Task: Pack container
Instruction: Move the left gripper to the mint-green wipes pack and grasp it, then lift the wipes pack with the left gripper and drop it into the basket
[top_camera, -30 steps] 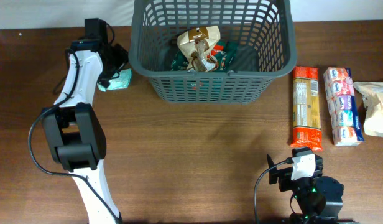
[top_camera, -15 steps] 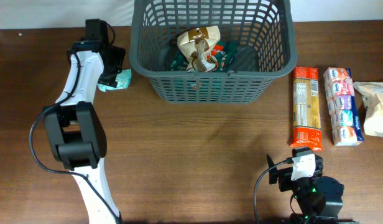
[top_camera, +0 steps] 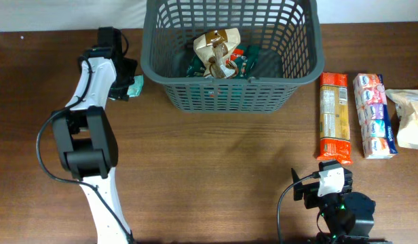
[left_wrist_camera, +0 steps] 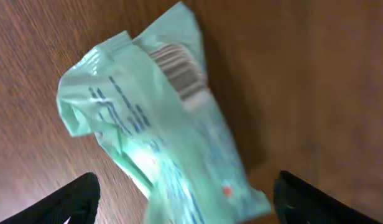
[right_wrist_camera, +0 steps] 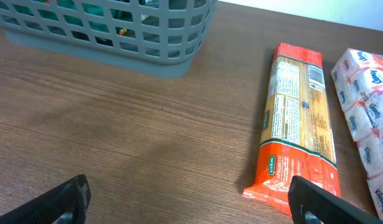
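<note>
My left gripper needs to lower first and then close on the packet (top_camera: 134,86) (left_wrist_camera: 178,148). Its fingers stop above the packet, so they would miss it if they closed now.
The dark grey lattice basket (top_camera: 231,88) stands at the back middle of the table and holds a brown paper packet (top_camera: 218,51) and green packets (top_camera: 244,59). A mint-green packet (top_camera: 134,87) lies on the table just left of the basket. It fills the left wrist view (left_wrist_camera: 160,124). My left gripper (left_wrist_camera: 185,199) is open, its fingers either side of the packet, right above it. My right gripper (right_wrist_camera: 188,199) is open and empty near the front edge, beside an orange spaghetti packet (right_wrist_camera: 298,130).
Right of the basket lie the spaghetti packet (top_camera: 333,115), a pink and white tissue pack (top_camera: 374,114) and a beige bag (top_camera: 411,116). The right arm's base (top_camera: 336,203) sits at the front right.
My left gripper has moved right, over the mint-green packet, which now shows less in the overhead view. The right arm has not moved.
</note>
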`<state>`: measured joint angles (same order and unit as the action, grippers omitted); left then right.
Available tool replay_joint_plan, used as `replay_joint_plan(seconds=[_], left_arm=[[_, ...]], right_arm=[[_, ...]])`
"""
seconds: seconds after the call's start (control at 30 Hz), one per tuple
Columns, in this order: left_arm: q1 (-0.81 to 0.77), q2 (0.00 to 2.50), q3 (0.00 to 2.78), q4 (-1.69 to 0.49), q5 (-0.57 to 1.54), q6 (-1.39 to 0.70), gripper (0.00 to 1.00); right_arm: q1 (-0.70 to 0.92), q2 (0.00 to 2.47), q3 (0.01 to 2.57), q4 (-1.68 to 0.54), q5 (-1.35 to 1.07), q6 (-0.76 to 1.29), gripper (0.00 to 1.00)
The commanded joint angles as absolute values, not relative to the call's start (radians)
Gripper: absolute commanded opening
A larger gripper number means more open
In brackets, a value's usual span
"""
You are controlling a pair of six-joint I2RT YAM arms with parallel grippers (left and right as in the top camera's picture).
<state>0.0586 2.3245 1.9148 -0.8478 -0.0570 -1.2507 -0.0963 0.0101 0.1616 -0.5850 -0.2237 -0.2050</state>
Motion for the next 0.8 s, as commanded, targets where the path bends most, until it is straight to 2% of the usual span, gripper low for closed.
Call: replay_joint_plan(seconds=[0.0,0.13,0.3,0.37,0.57,0.6,0.77], left_arm=[[0.062,2.376,1.916,-0.853,-0.075,-1.264,0.84],[0.062,2.388,1.916,-0.852,-0.076,-1.264,0.83],[0.062,2.403,1.916,-0.859,-0.069,-1.264,0.64],[0.062,2.407,1.916,-0.868,-0.068,-1.264,0.54],[0.064,2.407,1.917,-0.871,-0.046,-1.224,0.08],[0.068,2.407,1.92,-0.871,-0.024,-1.198,0.03],[0.104,2.406,1.973,-0.878,0.136,-0.995,0.02]], right_arm=[[-0.089,0.004,0.156,-0.586,-0.229,-0.193,0.99],[-0.089,0.004,0.156,-0.586,-0.229,-0.193,0.99],[-0.089,0.004,0.156,-0.586,-0.229,-0.193,0.99],[-0.089,0.004,0.156,-0.586,-0.229,-0.193,0.99],[-0.089,0.004,0.156,-0.586,-0.229,-0.193,0.99],[-0.089,0.004,0.156,-0.586,-0.229,-0.193,0.99],[-0.089,0.004,0.156,-0.586,-0.229,-0.193,0.99]])
